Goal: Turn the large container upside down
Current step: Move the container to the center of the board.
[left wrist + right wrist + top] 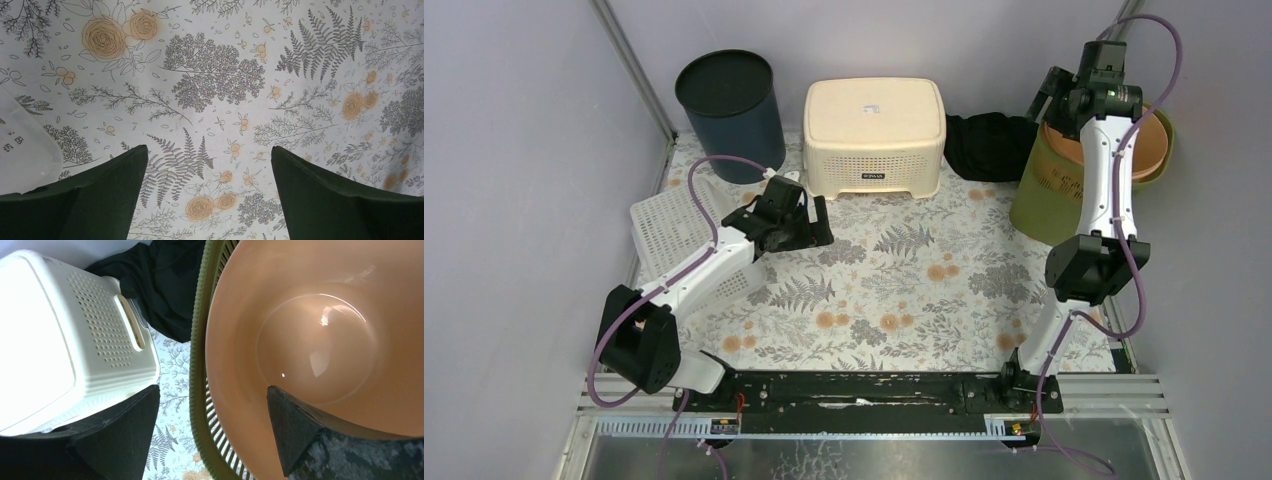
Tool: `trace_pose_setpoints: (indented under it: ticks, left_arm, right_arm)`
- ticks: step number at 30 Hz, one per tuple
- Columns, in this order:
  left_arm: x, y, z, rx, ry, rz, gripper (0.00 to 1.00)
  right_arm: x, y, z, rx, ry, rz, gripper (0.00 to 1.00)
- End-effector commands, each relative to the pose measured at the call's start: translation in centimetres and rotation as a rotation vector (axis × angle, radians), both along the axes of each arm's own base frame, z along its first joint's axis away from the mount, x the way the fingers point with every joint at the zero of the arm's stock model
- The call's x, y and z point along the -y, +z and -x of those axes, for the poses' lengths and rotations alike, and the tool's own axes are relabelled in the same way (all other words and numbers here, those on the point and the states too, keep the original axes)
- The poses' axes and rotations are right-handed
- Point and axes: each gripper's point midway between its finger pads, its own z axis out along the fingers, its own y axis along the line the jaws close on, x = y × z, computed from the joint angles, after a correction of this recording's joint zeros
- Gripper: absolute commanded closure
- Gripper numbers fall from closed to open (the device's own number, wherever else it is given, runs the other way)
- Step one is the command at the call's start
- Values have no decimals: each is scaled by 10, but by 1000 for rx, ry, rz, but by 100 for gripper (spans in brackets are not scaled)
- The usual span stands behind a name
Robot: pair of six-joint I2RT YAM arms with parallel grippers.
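The large container needs to be shifted for turning upside down, so my right gripper needs to grab it by its green rim (198, 365) and the peach tub's edge together next.
The large container (1046, 195) is an olive-green slatted bin at the back right, standing mouth up, with a peach tub (1157, 150) nested in it. In the right wrist view its ribbed green rim (198, 365) and the peach tub (310, 335) fill the right side. My right gripper (212, 390) is open and straddles that rim, with one finger outside and the other inside the tub. In the top view the right gripper (1046, 98) hangs over the bin's left edge. My left gripper (816, 225) is open over the floral mat (220, 85) with nothing between its fingers (100, 190).
A cream perforated basket (874, 135) lies bottom up at the back centre, also seen in the right wrist view (60, 340). Black cloth (989, 145) sits between it and the green bin. A dark blue bin (729, 115) stands back left, and a white mesh tray (664, 235) lies under the left arm.
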Motion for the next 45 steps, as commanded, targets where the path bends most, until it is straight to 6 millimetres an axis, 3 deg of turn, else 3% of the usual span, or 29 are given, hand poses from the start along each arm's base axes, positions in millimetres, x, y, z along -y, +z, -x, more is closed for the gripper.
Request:
trace_pose_setpoints:
  ticks: [1, 6, 8, 14, 20, 27, 39, 45]
  left_arm:
    - [2, 17, -12, 78, 11, 32, 0]
    - [4, 23, -11, 79, 3, 43, 0]
    - [4, 24, -11, 80, 2, 41, 0]
    - [2, 26, -9, 84, 4, 40, 0]
    - [2, 31, -7, 89, 4, 49, 0]
    - [-2, 43, -1, 105, 6, 54, 0]
    - [-14, 71, 18, 150, 21, 71, 0]
    - [-17, 78, 23, 161, 26, 76, 0]
  right_arm:
    - [-1, -12, -9, -25, -1, -7, 15]
    - [0, -28, -22, -62, -4, -12, 17]
    - [0, -34, -23, -80, -3, -8, 22]
    - [-6, -39, -13, -94, 6, -8, 73]
    - [-16, -21, 3, -60, 32, -10, 100]
    - [-47, -6, 35, -40, 105, -14, 100]
    - [-143, -1, 140, -28, 342, -17, 100]
    - [-191, 8, 172, 33, 467, -115, 100]
